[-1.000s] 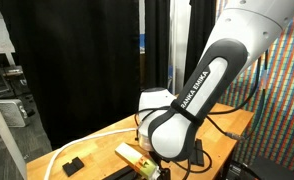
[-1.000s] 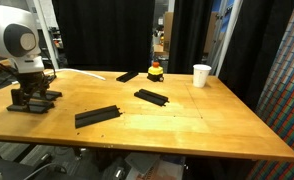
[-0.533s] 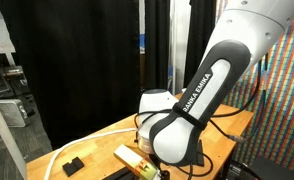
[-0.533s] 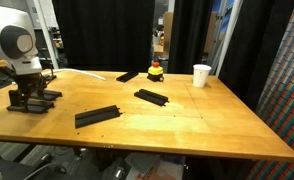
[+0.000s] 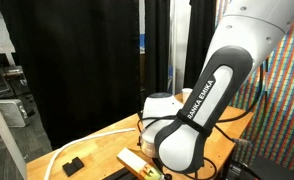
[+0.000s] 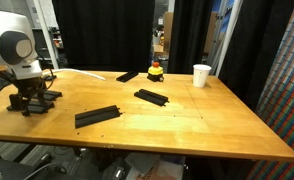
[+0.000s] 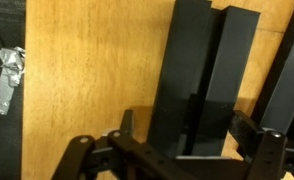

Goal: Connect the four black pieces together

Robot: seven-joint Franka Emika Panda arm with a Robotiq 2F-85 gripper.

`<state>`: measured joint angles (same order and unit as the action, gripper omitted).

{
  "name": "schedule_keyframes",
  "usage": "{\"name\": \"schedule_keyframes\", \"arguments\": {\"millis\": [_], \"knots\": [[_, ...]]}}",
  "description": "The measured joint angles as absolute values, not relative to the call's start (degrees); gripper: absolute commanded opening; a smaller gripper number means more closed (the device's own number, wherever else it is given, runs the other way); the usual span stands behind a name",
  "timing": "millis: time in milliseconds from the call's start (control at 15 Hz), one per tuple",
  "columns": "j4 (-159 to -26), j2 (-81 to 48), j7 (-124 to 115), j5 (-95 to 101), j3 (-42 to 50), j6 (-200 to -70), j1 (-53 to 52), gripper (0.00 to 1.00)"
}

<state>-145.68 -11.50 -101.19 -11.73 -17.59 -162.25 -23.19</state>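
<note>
The narrow width of the black piece lies between my fingers, though slightly tilted, so it is now time to close, which would catch the piece.
Several flat black pieces lie on the wooden table (image 6: pixel 187 125). In an exterior view one lies at the front (image 6: pixel 97 116), one in the middle (image 6: pixel 152 97) and one at the back (image 6: pixel 127 76). My gripper (image 6: pixel 27 98) is low over the table's left end, above another black piece (image 7: pixel 202 70). In the wrist view its fingers (image 7: pixel 127 125) stand on either side of that piece, with a gap showing on the left. The gripper (image 7: pixel 187 128) is open. Another black piece (image 7: pixel 290 60) lies just to the right.
A white cup (image 6: pixel 201 75) and a yellow and red emergency stop button (image 6: pixel 156 71) stand at the back of the table. A white cable (image 5: pixel 62 152), a short black block (image 5: pixel 73 163) and a yellow object (image 5: pixel 135 160) lie near the arm. A silvery strip (image 7: pixel 7 78) sits at the table edge.
The arm has shifted slightly at the table's left end and the gripper leans a little more over the piece. The other black pieces have not moved.
</note>
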Motion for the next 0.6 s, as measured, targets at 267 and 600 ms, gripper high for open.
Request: {"name": "schedule_keyframes", "arguments": {"millis": [267,600], "knots": [[-145.91,-10.60,-100.06,-13.33,-17.64,-162.21,-23.05,0.47],[-145.90,-10.45,-99.56,-17.74,-17.46,-161.57,-21.29,0.47]]}}
